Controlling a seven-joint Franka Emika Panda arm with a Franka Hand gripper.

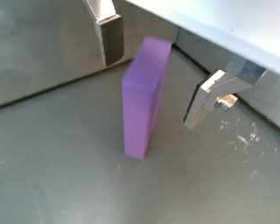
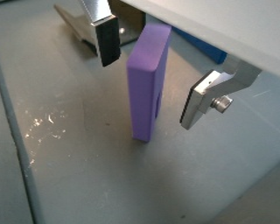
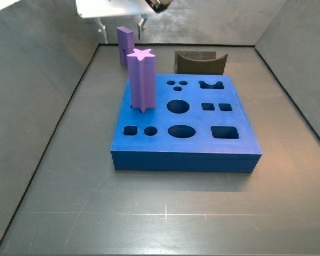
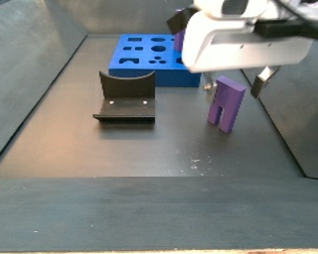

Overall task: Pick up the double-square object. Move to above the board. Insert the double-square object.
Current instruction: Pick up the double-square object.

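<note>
I need to grab the purple double-square object by its upper part (image 3: 125, 35) (image 1: 146, 61). Its double-square lower end then stays free to be inserted.
The double-square object (image 1: 145, 96) is a tall light-purple peg that stands upright on the grey floor. It shows in both wrist views, again in the other one (image 2: 149, 83), and in both side views (image 3: 125, 40) (image 4: 229, 104). My gripper (image 1: 160, 72) (image 2: 154, 74) is open, with one finger (image 1: 111, 39) on each side of the peg's upper part and gaps on both sides. In the side views the gripper (image 3: 124, 24) (image 4: 237, 83) is down over the peg's top. The blue board (image 3: 203, 120) (image 4: 142, 60) lies apart from the peg.
A purple star-topped peg (image 3: 143, 80) stands midway along the board's left edge. The dark fixture (image 3: 196, 62) (image 4: 126, 99) stands on the floor beside the board. Grey walls enclose the floor, and one wall runs close behind the peg (image 1: 38, 52).
</note>
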